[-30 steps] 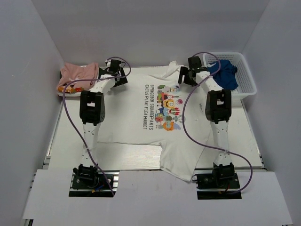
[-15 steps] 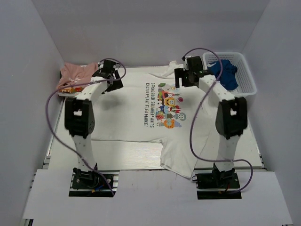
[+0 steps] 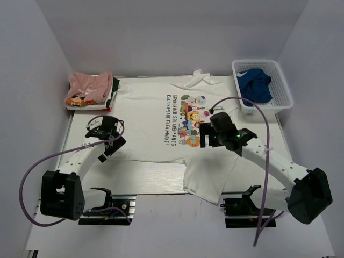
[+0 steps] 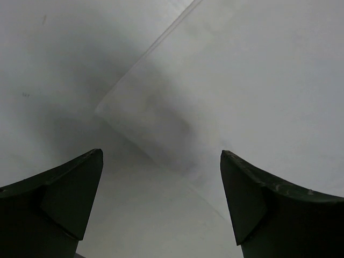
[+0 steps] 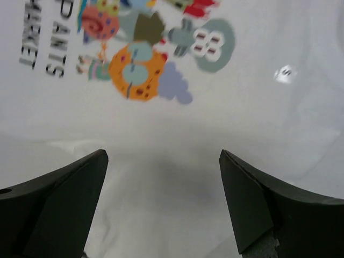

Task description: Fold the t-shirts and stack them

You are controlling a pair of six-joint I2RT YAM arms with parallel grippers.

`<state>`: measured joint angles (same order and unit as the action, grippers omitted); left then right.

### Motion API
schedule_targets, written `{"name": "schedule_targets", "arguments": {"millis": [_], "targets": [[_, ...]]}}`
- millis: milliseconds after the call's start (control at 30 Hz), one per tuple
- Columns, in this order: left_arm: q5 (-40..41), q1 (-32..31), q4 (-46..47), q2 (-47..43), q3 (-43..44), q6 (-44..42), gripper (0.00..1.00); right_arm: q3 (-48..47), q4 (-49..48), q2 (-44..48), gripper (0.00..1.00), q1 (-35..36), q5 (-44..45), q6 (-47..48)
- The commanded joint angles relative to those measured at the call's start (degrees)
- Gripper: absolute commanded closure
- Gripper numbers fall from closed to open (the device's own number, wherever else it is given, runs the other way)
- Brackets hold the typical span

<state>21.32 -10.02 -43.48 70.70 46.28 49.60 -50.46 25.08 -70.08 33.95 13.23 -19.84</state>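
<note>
My left gripper should next take the near cloth corner of the white t-shirt [image 3: 145,115], and then I will fold that near side of the white t-shirt over the shirt.
The large white t-shirt [image 3: 145,115] lies spread flat on the table, cartoon print [image 3: 192,121] and black lettering facing up. The pink t-shirt [image 3: 88,87] sits folded at the back left corner. My left gripper [image 3: 111,141] is open and empty, low over the white shirt's left edge; the left wrist view shows a cloth corner [image 4: 231,80] between my fingers [image 4: 64,199]. My right gripper [image 3: 205,138] is open and empty, just above the shirt near the print's lower end; the print [image 5: 140,64] shows ahead of my fingers [image 5: 269,204].
A white basket [image 3: 285,92] at the back right holds a blue cloth [image 3: 255,86]. The pink shirt rests on a small folded stack. Part of the white shirt [image 3: 207,185] reaches the table's near edge by the right arm's base. Grey walls enclose the table.
Both arms have swung back from the far edge of the shirt. The left gripper came to the shirt's left edge; the right came to the print's lower end.
</note>
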Motion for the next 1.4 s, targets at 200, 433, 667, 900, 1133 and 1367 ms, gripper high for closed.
{"name": "schedule_targets", "arguments": {"millis": [200, 433, 667, 900, 1133, 1367], "targets": [[2.1, 2.7, 1.5, 1.9, -4.8, 8.8, 0.07, 4.5, 13.8, 0.2, 0.10, 18.2, 3.9, -2.8], [3.6, 4.6, 6.3, 3.9, -9.1, 11.0, 0.34, 4.0, 15.8, -2.0, 0.10, 28.8, -1.2, -6.6], [2.9, 5.1, 9.6, 6.6, -10.9, 11.6, 0.79, 6.6, 18.6, -2.9, 0.10, 36.4, -3.0, -10.5], [2.9, 5.1, 9.6, 8.6, -10.2, 11.0, 1.00, 9.9, 19.2, -8.0, 0.20, 42.8, -3.7, -14.5], [3.5, 5.1, 9.0, 3.5, -11.3, 10.4, 1.00, 10.8, 18.3, -9.1, 0.93, 42.6, 4.8, -19.8], [2.8, 5.1, 10.1, 0.4, -10.3, 8.8, 1.00, 7.7, 19.5, -7.5, 1.00, 40.5, 12.6, -19.3]]}}
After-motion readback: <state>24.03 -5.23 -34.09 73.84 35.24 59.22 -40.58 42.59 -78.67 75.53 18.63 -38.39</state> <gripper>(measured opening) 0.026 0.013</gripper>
